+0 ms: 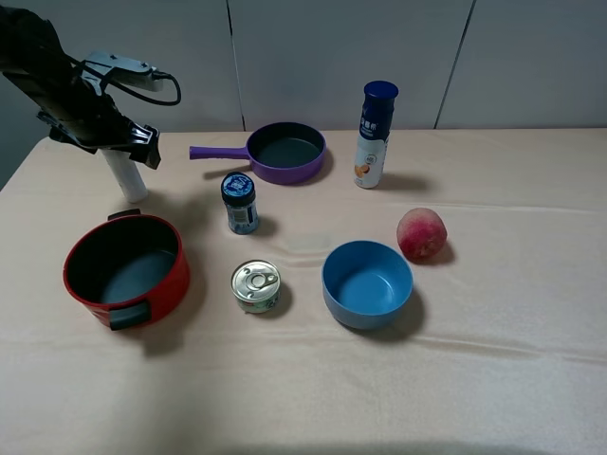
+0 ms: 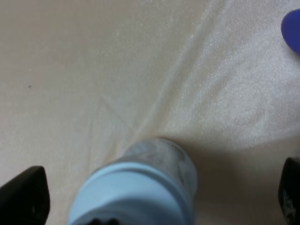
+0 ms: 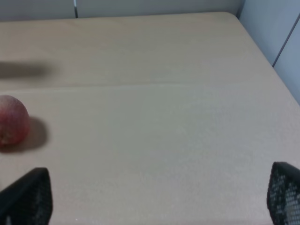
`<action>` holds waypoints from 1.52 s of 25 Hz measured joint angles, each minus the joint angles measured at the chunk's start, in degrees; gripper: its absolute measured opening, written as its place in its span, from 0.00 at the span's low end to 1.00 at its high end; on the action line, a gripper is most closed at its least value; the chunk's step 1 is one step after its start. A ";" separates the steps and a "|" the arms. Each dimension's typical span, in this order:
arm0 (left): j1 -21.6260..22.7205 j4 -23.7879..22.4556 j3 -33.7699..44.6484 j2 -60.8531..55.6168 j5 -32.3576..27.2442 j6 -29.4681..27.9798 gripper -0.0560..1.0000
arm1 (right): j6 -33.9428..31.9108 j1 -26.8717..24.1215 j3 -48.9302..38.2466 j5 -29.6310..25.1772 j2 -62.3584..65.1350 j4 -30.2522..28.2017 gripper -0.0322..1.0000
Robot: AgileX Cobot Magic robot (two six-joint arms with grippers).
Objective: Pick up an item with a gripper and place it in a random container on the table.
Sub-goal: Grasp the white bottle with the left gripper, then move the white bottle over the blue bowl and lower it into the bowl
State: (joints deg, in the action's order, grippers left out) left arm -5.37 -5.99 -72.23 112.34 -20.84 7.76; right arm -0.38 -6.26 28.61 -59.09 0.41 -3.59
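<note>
My open fingers reach down on either side of the white bottle's pale cap (image 2: 133, 194), so my left gripper now closes on the bottle.
The slim white bottle (image 1: 124, 176) stands upright on the beige table (image 1: 493, 379) at the far left, behind the red pot. My left gripper (image 1: 116, 144) sits over its top, so the cap is hidden in the high view. In the left wrist view the bottle (image 2: 140, 187) stands between my wide-apart fingers (image 2: 23, 197); the left gripper (image 2: 157, 199) is open and does not touch it. The blue bowl (image 1: 367, 282) stands empty right of centre. My right gripper (image 3: 154, 197) is open and empty over bare cloth, out of the high view.
A red pot (image 1: 125, 268) with black handles stands front left. A purple pan (image 1: 285, 152), a blue-lidded jar (image 1: 240, 202), a tin can (image 1: 256, 285), a tall blue-capped bottle (image 1: 376, 135) and a peach (image 1: 422, 234) stand around the bowl.
</note>
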 joint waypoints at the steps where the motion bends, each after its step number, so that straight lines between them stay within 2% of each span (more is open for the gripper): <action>1: 0.00 0.00 0.00 0.18 0.32 0.00 0.99 | 0.00 0.00 0.00 0.00 0.00 0.00 0.70; 19: 0.00 0.06 -0.19 1.31 1.77 0.00 0.97 | 0.00 0.00 0.00 0.05 0.00 0.00 0.70; 22: 0.00 0.18 -0.19 1.36 1.82 0.00 0.90 | 0.00 0.00 0.00 0.05 0.00 0.00 0.70; 26: 0.00 0.23 -0.19 1.83 2.22 0.00 0.77 | 0.00 0.00 0.00 0.05 0.00 0.00 0.70; 31: 0.00 0.23 -0.19 1.83 2.83 0.00 0.50 | 0.00 0.00 0.00 0.05 0.00 0.00 0.70; 38: 0.00 0.23 -0.19 1.83 3.04 0.00 0.48 | 0.00 0.00 0.00 0.05 0.00 0.00 0.70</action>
State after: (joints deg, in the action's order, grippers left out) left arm -5.37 -5.77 -72.42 114.17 -17.80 7.76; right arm -0.38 -6.26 28.61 -59.05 0.41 -3.59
